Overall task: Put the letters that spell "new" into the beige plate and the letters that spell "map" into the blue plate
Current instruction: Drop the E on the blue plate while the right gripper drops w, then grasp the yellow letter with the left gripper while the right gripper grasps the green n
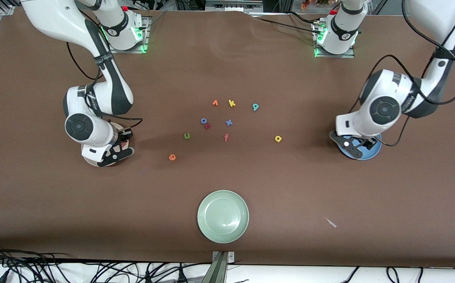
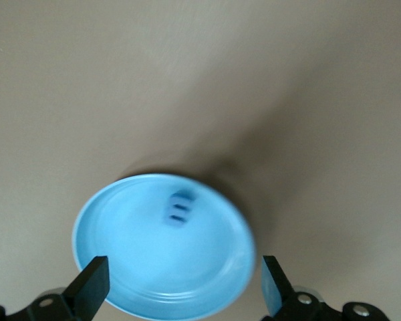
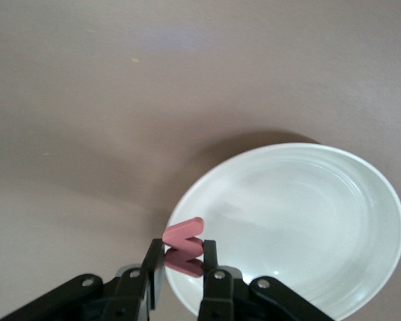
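My left gripper should grab the yellow looped letter next by its round loop (image 1: 278, 138), so it can add the letter to the blue plate for "map".
My right gripper (image 3: 184, 264) is shut on the pinkish-red "w" (image 3: 183, 246) and hangs over the rim of the beige plate (image 3: 301, 221), which the arm mostly hides in the front view (image 1: 89, 160). Over the blue plate (image 2: 134, 267) my left gripper (image 2: 184, 284) stands open with nothing between its fingers. The blue "m" (image 2: 179, 206) lies in that plate. On the cloth between the arms lie the green "n" (image 1: 187, 136), orange "e" (image 1: 172, 157), yellow looped letter (image 1: 278, 138) and teal looped letter (image 1: 255, 106).
Among the task letters lie a yellow "k" (image 1: 232, 103), a small orange letter (image 1: 215, 103), a blue "o" (image 1: 203, 120), a dark-red letter (image 1: 208, 125), a blue "x" (image 1: 229, 122) and an orange "f" (image 1: 226, 137). A pale green plate (image 1: 222, 216) sits nearest the front camera.
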